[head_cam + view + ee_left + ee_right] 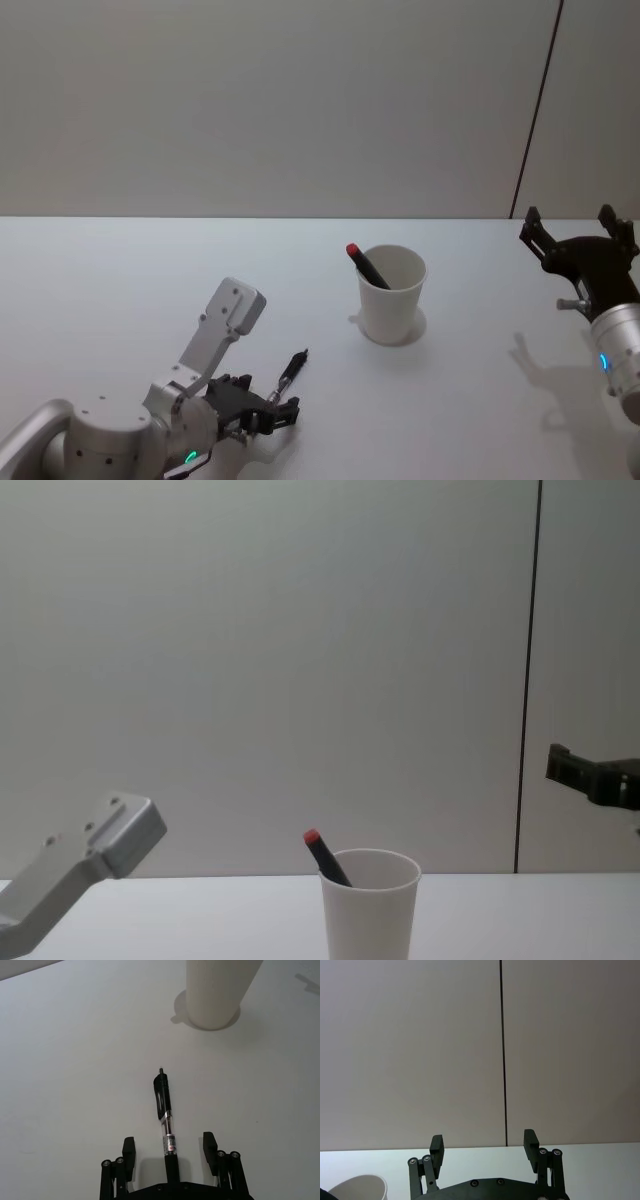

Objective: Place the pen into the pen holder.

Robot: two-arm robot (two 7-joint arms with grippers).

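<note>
The black ballpoint needs to go into the white paper cup (217,992), so my left gripper will grab it by its black grip (171,1166) next.
The pen (366,266), black with a red end, stands tilted inside the pen holder (392,298), a white paper cup at mid-table. Its red tip pokes above the rim in the chest view, where the pen (324,854) leans left in the pen holder (368,912). A second pen, a black ballpoint (164,1110), lies flat on the table pointing toward the cup (217,990). My left gripper (170,1146) is open, low over the table, its fingers standing either side of the ballpoint's near end without touching it. My right gripper (568,226) hangs open and empty, raised at the right.
The white table (120,290) runs back to a plain grey wall with a dark vertical seam (535,110) at the right. The ballpoint (292,368) lies left and nearer than the cup. The cup's rim (357,1185) shows beside the right gripper (483,1142).
</note>
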